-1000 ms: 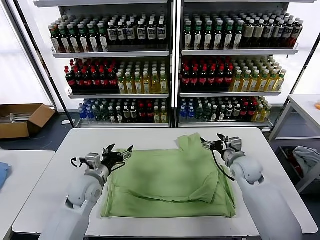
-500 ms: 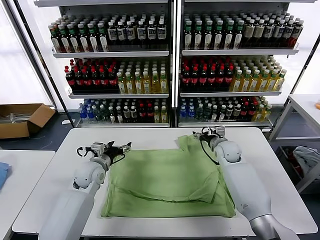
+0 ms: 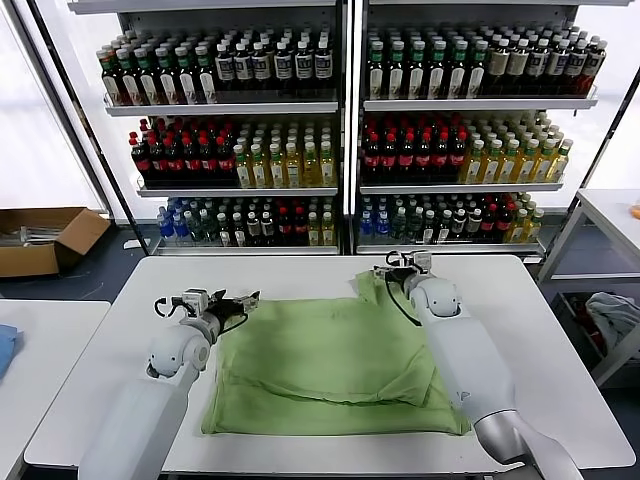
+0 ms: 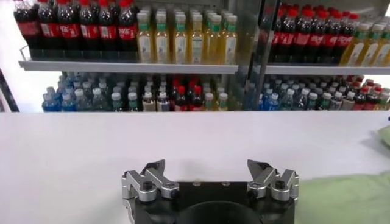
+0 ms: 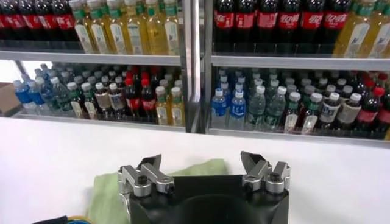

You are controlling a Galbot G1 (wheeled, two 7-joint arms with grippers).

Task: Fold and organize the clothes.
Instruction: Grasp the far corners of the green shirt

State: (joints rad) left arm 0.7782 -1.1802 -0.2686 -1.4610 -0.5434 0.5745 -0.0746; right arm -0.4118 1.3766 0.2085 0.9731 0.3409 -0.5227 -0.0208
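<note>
Next, my left gripper grabs its hem corner [image 3: 250,302] opposite the sleeve to fold the green shirt [image 3: 330,365] over itself.
A light green shirt [image 3: 330,365] lies spread on the white table [image 3: 300,272], partly folded, with a sleeve [image 3: 372,284] sticking out at its far right. My left gripper [image 3: 238,300] hovers open at the shirt's far left corner. In the left wrist view that gripper [image 4: 206,167] holds nothing, and green fabric [image 4: 344,195] shows off to one side. My right gripper [image 3: 391,269] is open at the far end of the sleeve. In the right wrist view a tip of green cloth [image 5: 189,168] lies between the spread jaws of my right gripper [image 5: 200,161], not gripped.
Shelves of bottles [image 3: 340,140] stand behind the table. A cardboard box [image 3: 45,238] sits on the floor at the left. A side table at the left carries a blue cloth [image 3: 5,350]. A grey-white fabric heap [image 3: 612,312] lies at the right.
My right gripper has moved left and farther away, from the shirt's right edge to the sleeve's far end. My left gripper shifted slightly farther along the far left corner. Both stayed open.
</note>
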